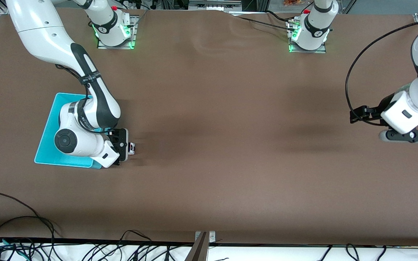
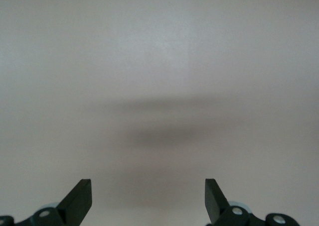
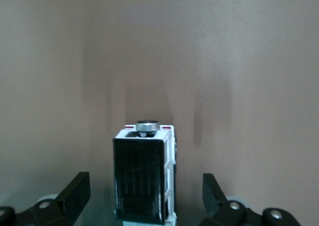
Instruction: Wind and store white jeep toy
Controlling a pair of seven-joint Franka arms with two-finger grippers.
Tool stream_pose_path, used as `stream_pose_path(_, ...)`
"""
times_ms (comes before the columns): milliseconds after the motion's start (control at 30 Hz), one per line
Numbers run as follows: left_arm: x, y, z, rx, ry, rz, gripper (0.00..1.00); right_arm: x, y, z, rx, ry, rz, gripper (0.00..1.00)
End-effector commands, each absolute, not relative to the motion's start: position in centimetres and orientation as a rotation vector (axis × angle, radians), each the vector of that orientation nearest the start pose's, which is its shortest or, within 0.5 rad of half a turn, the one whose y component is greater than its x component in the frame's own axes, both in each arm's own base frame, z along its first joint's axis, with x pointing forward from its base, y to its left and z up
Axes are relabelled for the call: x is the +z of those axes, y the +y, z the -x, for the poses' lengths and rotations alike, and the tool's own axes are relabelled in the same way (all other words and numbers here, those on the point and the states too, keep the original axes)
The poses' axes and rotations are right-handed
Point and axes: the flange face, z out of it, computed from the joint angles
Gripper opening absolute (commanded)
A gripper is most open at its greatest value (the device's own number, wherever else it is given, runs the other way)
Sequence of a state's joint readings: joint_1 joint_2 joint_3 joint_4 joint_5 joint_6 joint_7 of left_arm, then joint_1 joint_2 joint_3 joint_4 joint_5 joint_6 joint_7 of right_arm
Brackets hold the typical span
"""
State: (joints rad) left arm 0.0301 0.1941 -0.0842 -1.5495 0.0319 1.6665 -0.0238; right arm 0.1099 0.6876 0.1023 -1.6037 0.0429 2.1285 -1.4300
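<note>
My right gripper is ready to close on the jeep: its fingers are beside the black roof panel (image 3: 139, 180), behind the silver knob (image 3: 148, 126), so it would hold the jeep if it closed now.
The white jeep toy (image 1: 132, 148) sits on the brown table just beside the turquoise bin (image 1: 51, 127), toward the left arm's end of it. In the right wrist view the jeep (image 3: 144, 176) shows its black roof panel and a silver knob. My right gripper (image 1: 123, 145) is low over the jeep and open. Its fingers (image 3: 75, 191) stand well apart on either side of the toy and do not touch it. My left gripper (image 1: 408, 136) is open and empty, and waits above bare table at the left arm's end; its wrist view (image 2: 148, 196) shows only table.
The right arm's elbow and wrist hang over the bin and hide much of its inside. Cables lie along the table edge nearest the front camera (image 1: 20, 232). A black cable loops off the left arm (image 1: 354, 79).
</note>
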Motion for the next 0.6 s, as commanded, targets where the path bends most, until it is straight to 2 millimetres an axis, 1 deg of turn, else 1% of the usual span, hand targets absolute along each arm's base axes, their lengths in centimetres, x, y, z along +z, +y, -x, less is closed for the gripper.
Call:
stream_pose_path(0,55.3,-3.7,-55.8,0.000,0.108,3.132,1.00,21.6,13.5,-64.8,-0.125,2.405,-2.303,0.79)
stream_pose_path(67,56.6,-3.7,-55.3,-0.036,0.108,3.131,1.00,21.5,13.5,-64.7,-0.134,2.408,-2.297,0.72)
stream_pose_path(133,57.5,-3.9,-55.1,-0.063,0.108,3.131,1.00,21.5,13.4,-64.7,-0.135,2.406,-2.296,0.60)
stream_pose_path(167,57.7,-4.0,-55.1,-0.068,0.112,3.131,1.00,21.6,13.5,-64.7,-0.137,2.409,-2.292,0.54)
stream_pose_path(233,57.6,-3.6,-55.2,-0.063,0.101,3.129,1.00,21.9,13.4,-64.8,-0.130,2.404,-2.289,0.41)
stream_pose_path(300,57.3,-2.8,-55.3,-0.049,0.080,3.128,1.00,22.0,13.4,-64.9,-0.128,2.404,-2.289,0.30)
stream_pose_path(333,57.2,-2.8,-55.2,-0.041,0.083,3.127,1.00,22.0,13.5,-64.9,-0.128,2.404,-2.289,0.26)
stream_pose_path(400,57.2,-3.2,-55.0,-0.022,0.092,3.127,1.00,22.4,13.6,-65.0,-0.119,2.398,-2.291,0.23)
stream_pose_path(567,57.2,-3.3,-55.0,-0.017,0.096,3.129,1.00,23.6,14.0,-65.6,-0.081,2.383,-2.292,0.23)
